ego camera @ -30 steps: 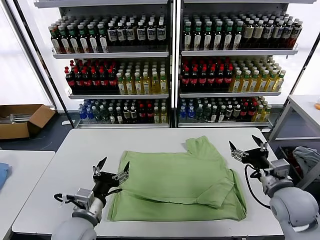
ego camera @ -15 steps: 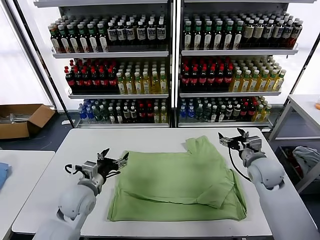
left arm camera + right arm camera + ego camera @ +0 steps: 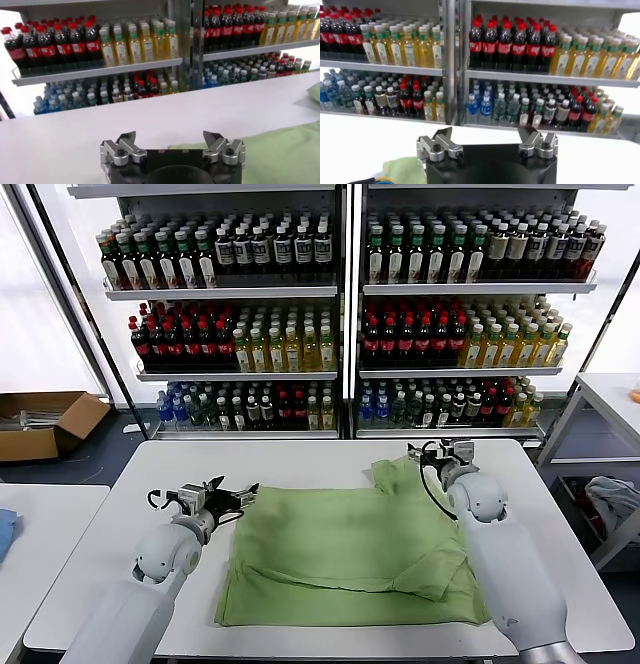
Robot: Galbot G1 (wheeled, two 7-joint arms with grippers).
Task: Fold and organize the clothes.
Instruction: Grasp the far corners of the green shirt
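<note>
The left gripper next needs to grip the light green shirt by its hem corner (image 3: 262,493), in line with the outstretched sleeve (image 3: 393,474), to fold the shirt.
One of the clothes, a light green shirt (image 3: 350,549), lies spread on the white table (image 3: 300,459), with a sleeve pointing to the far right and a folded layer across its right side. My left gripper (image 3: 232,494) hovers open at the shirt's far left corner, nothing between its fingers. In the left wrist view the open left gripper (image 3: 170,136) points across the table, with the shirt (image 3: 280,155) beside it. My right gripper (image 3: 440,452) stands open by the far sleeve. The right gripper (image 3: 485,131) is empty too, a bit of the shirt (image 3: 402,167) showing beneath it.
Shelves packed with bottles (image 3: 340,314) stand right behind the table. A cardboard box (image 3: 45,424) sits on the floor at the far left. A second table (image 3: 40,524) adjoins on the left. A rack with grey cloth (image 3: 615,499) is on the right.
Both arms have reached away from the table's front toward its far side: the left gripper to the shirt's far left corner, the right gripper inward to the far sleeve. The shirt has not moved.
</note>
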